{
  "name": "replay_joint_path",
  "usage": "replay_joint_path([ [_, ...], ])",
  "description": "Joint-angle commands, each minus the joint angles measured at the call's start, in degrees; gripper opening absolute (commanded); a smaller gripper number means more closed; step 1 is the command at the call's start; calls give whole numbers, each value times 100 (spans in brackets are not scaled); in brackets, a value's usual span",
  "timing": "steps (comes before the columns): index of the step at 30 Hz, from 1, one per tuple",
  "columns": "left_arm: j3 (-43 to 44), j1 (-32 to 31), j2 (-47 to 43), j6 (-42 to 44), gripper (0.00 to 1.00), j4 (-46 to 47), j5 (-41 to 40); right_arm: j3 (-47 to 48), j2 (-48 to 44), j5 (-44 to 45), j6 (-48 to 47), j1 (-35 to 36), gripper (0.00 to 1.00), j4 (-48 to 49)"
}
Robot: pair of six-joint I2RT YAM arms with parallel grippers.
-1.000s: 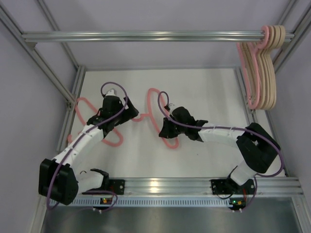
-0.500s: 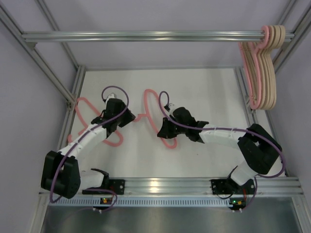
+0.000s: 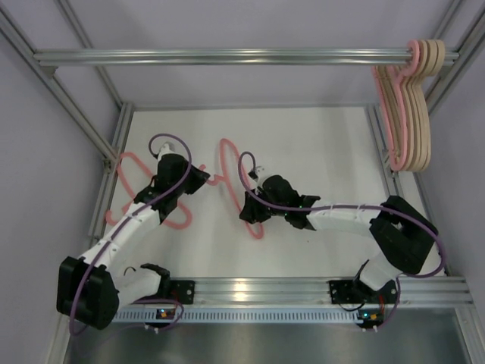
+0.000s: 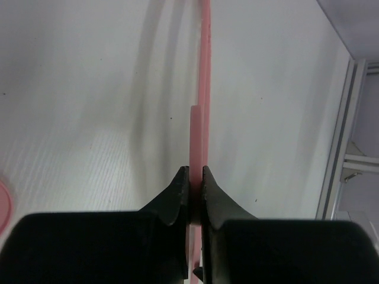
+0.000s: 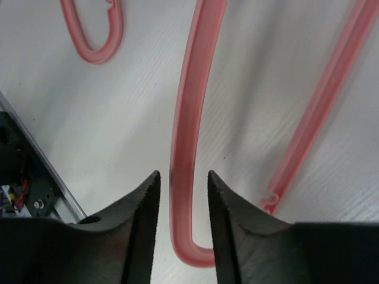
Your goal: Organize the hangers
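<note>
I will next use my right gripper to grab the pink hanger across its bar near the hanger's rounded end (image 5: 182, 180). The hook then stays free to hang on the rail.
A pink hanger (image 3: 225, 163) is in the middle of the white table, tipped up on its edge. My left gripper (image 3: 203, 180) is shut on it near its hook; in the left wrist view the pink bar (image 4: 204, 71) runs edge-on out of my pinched left gripper (image 4: 194, 171). My right gripper (image 3: 248, 211) is open astride the hanger's lower side. In the right wrist view that bar (image 5: 186, 106) passes between the spread fingers of my right gripper (image 5: 182, 174) with a gap on each side. A second pink hanger (image 3: 182, 223) lies flat under my left arm.
Several beige and pink hangers (image 3: 409, 114) hang on the right end of the aluminium rail (image 3: 227, 57) above the far side of the table. Frame posts (image 3: 98, 205) line the table's left and right sides. The second hanger's end (image 5: 95, 56) lies left of my right gripper.
My left gripper has shut on the middle hanger near its hook. My right gripper has come open off the hanger's bar. The hanger has shifted left and tipped up on edge.
</note>
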Motion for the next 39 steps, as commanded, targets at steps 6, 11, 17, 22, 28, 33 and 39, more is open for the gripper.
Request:
replay_joint_path([
  [6,-125,-9,-511,-282,0,31,-273,837,-161,2233,-980,906,65,-494],
  [11,-73,-18,-670,-317,0,-110,-352,1058,181,3392,-1401,1407,66,-530],
  [17,-38,-27,-775,-308,0,-224,-387,1278,770,3938,-1806,1715,60,-434],
  [22,-11,-27,-793,-300,0,-269,-343,1366,1114,4274,-2000,1926,45,-355],
  [28,15,-27,-819,-203,0,-330,-325,1348,1211,4827,-2229,2146,8,-337],
  [33,200,-27,-837,-45,21,-444,-457,1077,720,4907,-2185,2146,0,-363],
  [39,797,-27,-819,394,88,-585,-676,944,-1,4380,-2255,2059,0,-845],
])
